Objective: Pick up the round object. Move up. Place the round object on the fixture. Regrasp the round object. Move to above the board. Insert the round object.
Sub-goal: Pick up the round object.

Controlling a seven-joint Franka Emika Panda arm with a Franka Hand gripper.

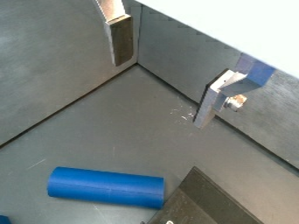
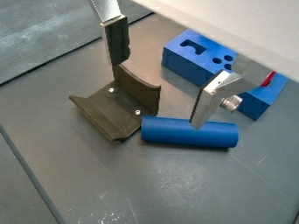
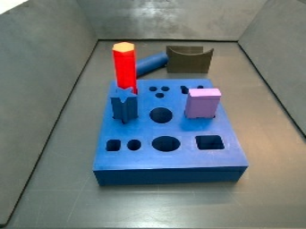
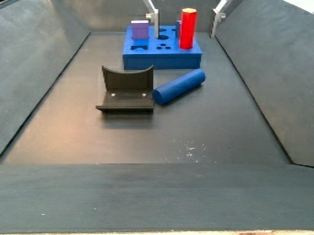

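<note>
The round object needs to go on the fixture (image 3: pixel 188 59) for regrasping, so my gripper should grab the middle of the round object's long body (image 3: pixel 150 63) next.
The round object, a long blue cylinder (image 4: pixel 179 87), lies on its side on the floor between the fixture (image 4: pixel 127 89) and the board (image 4: pixel 162 55). It also shows in both wrist views (image 1: pixel 105 186) (image 2: pixel 190 133) and in a side view (image 3: pixel 149 65). The fixture (image 2: pixel 117 107) (image 3: pixel 188 59) is dark with a curved notch. The blue board (image 3: pixel 167 134) (image 2: pixel 198 61) has several shaped holes. My gripper (image 2: pixel 160 92) (image 1: pixel 163 87) (image 4: pixel 186 20) is open and empty, well above the floor, with the cylinder and fixture below it.
A red hexagonal peg (image 3: pixel 124 64) (image 4: pixel 188 27), a dark-blue star peg (image 3: pixel 123 103) and a lilac cube (image 3: pixel 203 102) (image 4: pixel 140 32) stand on the board. Grey sloped walls (image 4: pixel 50 83) enclose the floor on all sides.
</note>
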